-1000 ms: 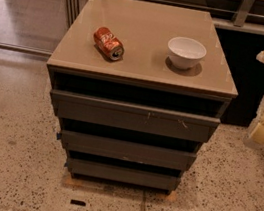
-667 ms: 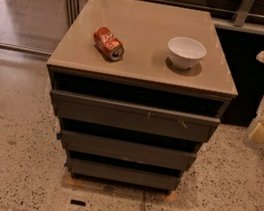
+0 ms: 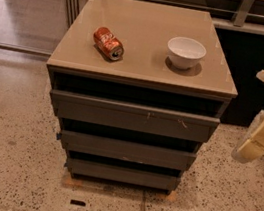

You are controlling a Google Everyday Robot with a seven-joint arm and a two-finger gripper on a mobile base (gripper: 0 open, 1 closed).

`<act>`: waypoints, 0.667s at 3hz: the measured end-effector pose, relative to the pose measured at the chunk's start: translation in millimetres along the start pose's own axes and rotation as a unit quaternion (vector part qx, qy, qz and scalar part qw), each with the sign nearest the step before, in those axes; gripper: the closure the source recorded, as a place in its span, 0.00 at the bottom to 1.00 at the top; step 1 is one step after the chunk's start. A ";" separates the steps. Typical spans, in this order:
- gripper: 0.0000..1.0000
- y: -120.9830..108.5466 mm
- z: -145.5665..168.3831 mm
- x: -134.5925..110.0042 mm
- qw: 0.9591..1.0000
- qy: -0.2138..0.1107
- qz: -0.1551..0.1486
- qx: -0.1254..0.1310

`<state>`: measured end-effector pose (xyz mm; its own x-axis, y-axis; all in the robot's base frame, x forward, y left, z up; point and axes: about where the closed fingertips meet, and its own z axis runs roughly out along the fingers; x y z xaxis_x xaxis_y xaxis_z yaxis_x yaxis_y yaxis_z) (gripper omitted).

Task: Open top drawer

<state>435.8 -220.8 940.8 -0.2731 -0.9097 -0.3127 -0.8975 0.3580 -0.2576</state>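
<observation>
The drawer sits flush and has a dark gap open above it, so my gripper will next grab the drawer by its top edge (image 3: 183, 114).
The top drawer (image 3: 133, 117) is the widest dark grey-brown front under the cabinet top, with small white scratches near its middle and right. It sits flush with no interior showing; a dark gap lies above it. My gripper (image 3: 262, 143) is at the right edge of the view, beside the cabinet's right side and apart from the drawer, with pale yellow fingers (image 3: 254, 147) pointing down-left.
On the cabinet top (image 3: 144, 66) lie a red soda can (image 3: 108, 43) on its side and a white bowl (image 3: 185, 52). Two narrower drawer fronts (image 3: 127, 150) sit below. Speckled floor surrounds the cabinet; a dark wall and railing stand behind.
</observation>
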 end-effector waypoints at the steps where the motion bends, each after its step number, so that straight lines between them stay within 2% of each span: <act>1: 0.00 7.2 59.8 18.2 0.996 -0.055 0.072 -0.015; 2: 0.19 -28.5 130.5 9.4 0.987 -0.107 0.118 -0.012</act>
<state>504.0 -212.1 825.9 -0.3986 -0.7354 -0.5480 -0.8265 0.5470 -0.1330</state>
